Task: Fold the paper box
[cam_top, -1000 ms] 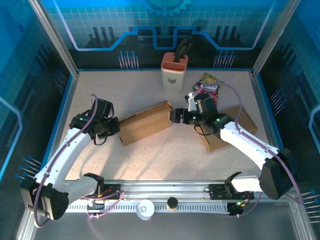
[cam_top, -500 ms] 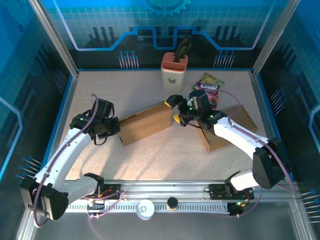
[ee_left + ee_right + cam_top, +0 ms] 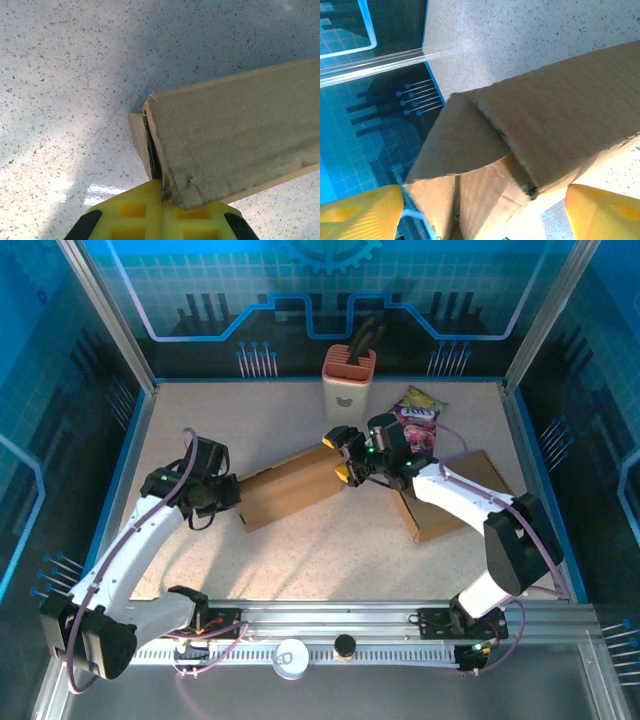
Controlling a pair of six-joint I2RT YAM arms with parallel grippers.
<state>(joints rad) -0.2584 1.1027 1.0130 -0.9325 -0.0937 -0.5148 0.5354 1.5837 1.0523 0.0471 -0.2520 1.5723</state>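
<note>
The corner flap stands close along the box's end and would stay there, as the box lies on the tabletop, so it is time for my left gripper to open.
The paper box (image 3: 290, 485) is a long brown carton lying slantwise on the speckled table. My left gripper (image 3: 232, 498) is at its left end. In the left wrist view the yellow fingers (image 3: 125, 212) are pressed together, and the left gripper (image 3: 161, 192) is shut on the corner flap of the box (image 3: 235, 135). My right gripper (image 3: 338, 455) is at the box's right end. There, the right gripper (image 3: 482, 215) is open, its fingertips (image 3: 360, 215) wide apart on either side of the box's end (image 3: 560, 115), whose flaps stand loose.
A second flat piece of cardboard (image 3: 455, 495) lies under my right arm. A beige holder with a dark tool (image 3: 348, 380) stands at the back, a colourful snack packet (image 3: 418, 412) to its right. Blue walls enclose the table on three sides.
My right gripper has swung left and back from in front of the box's right end and now straddles that end. The left arm and the box have not moved.
</note>
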